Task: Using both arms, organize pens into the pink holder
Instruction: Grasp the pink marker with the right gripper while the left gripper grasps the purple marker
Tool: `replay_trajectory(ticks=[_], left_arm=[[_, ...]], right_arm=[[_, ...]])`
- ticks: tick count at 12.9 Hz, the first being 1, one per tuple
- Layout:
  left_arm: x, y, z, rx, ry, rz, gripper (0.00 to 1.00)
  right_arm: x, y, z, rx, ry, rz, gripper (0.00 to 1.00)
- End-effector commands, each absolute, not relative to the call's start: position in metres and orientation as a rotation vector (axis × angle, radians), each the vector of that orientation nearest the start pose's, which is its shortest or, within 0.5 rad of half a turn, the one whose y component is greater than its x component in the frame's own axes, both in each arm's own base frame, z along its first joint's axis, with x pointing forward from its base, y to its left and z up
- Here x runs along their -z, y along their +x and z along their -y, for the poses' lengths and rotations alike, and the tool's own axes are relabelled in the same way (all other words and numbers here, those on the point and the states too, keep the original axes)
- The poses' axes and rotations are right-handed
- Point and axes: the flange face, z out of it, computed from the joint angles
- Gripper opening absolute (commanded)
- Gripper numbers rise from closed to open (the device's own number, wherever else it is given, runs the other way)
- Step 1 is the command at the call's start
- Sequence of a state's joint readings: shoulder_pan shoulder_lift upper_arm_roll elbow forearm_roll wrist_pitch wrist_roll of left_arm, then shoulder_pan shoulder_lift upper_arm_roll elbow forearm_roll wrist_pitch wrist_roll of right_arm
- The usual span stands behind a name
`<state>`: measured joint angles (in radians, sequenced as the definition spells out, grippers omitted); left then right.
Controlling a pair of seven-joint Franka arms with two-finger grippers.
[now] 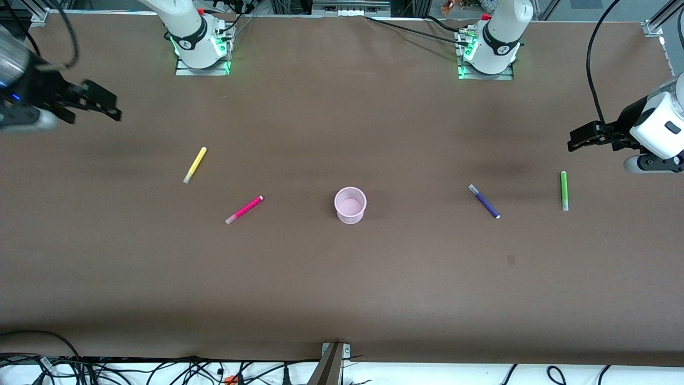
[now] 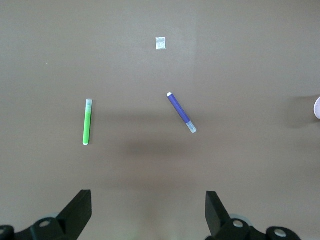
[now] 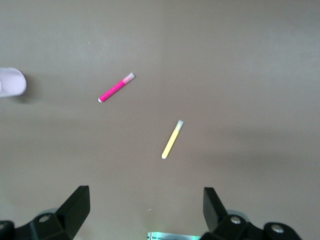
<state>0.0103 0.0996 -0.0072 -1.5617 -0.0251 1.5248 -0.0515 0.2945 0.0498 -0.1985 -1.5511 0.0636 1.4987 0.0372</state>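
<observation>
The right gripper grabs the magenta pen by its solid magenta body next, to get the pen into the pink holder with the cap end first.
The pink holder stands upright mid-table; its edge shows in the right wrist view and the left wrist view. The yellow pen and the magenta pen lie toward the right arm's end. The purple pen and the green pen lie toward the left arm's end. My right gripper is open and empty, up in the air at the right arm's end. My left gripper is open and empty, up in the air above the green pen's end of the table.
The brown table stretches wide around the holder. A small pale patch marks the cloth nearer the front camera than the purple pen. The arm bases stand at the table's edge farthest from the front camera. Cables run along the near edge.
</observation>
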Motion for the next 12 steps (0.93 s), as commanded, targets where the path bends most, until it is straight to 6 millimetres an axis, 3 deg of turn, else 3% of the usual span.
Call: replay_trajectory(ticks=[1,3,5,7,8,9,10,11,12], left_arm=[[-0.569,0.577,0.001,-0.224,-3.177,0.082,1.0],[-0.551,0.583,0.0,-0.272,-3.17,0.116,1.0],[-0.52,0.595,0.002,-0.344,-3.135,0.295,1.0],[-0.473,0.608,0.004,-0.412,-3.077,0.506,1.0],[-0.447,0.614,0.007,-0.449,-3.037,0.622,1.0],[-0.423,0.616,0.008,-0.468,-2.999,0.73,1.0],[-0.399,0.617,0.01,-0.442,-2.973,0.839,1.0],[-0.368,0.612,0.013,-0.419,-2.946,0.92,1.0],[-0.338,0.607,0.013,-0.365,-2.934,0.995,1.0]], right_arm=[[-0.52,0.582,-0.102,-0.358,-3.104,0.084,1.0],[-0.435,0.607,-0.129,-0.453,-3.069,-0.282,0.99],[-0.36,0.62,-0.166,-0.497,-3.019,-0.518,0.97],[-0.313,0.627,-0.192,-0.452,-2.953,-0.677,0.95],[-0.291,0.633,-0.196,-0.434,-2.922,-0.756,0.94],[-0.269,0.636,-0.202,-0.425,-2.881,-0.824,0.94],[-0.246,0.633,-0.223,-0.404,-2.88,-0.815,0.93],[-0.224,0.63,-0.232,-0.371,-2.891,-0.819,0.88],[-0.212,0.627,-0.231,-0.333,-2.889,-0.84,0.87]])
